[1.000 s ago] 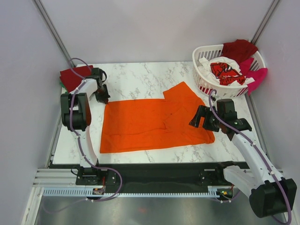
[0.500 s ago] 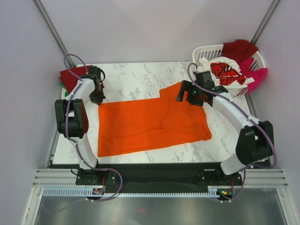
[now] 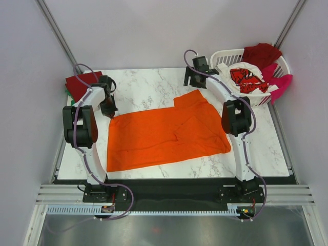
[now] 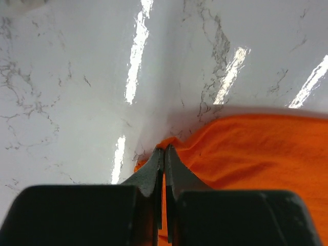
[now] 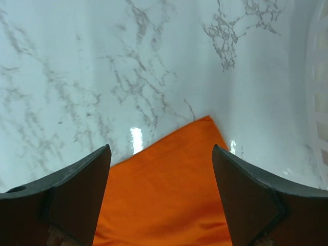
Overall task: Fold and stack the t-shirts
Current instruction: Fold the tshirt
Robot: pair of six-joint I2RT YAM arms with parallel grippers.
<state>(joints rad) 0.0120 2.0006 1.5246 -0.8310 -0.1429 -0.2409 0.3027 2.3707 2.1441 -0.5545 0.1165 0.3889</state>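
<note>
My right gripper's fingers are still above the sleeve corner, so my right gripper now goes down to the cloth first, then closes on the sleeve corner.
A bright orange t-shirt (image 3: 164,133) lies spread flat on the marble table. My left gripper (image 3: 109,113) is shut on its far left corner (image 4: 171,145), jaws pinched on the cloth edge. My right gripper (image 3: 193,81) is open, above the table just beyond the shirt's far sleeve corner (image 5: 205,123), which lies between its fingers (image 5: 77,179) in the right wrist view. A dark red shirt (image 3: 81,84) lies folded at the far left, with a green edge under it. Dark red (image 3: 261,54), magenta (image 3: 279,82) and white red-printed (image 3: 246,77) shirts fill the basket.
The white slatted laundry basket (image 3: 221,87) stands at the far right corner, close to my right gripper. Grey walls enclose the table on three sides. The table's near edge runs along a black strip (image 3: 174,179) by the arm bases.
My right arm has swung from the shirt's near right corner up to the far sleeve corner. The shirt has been drawn slightly left and smoother. My left gripper has stayed on its corner.
</note>
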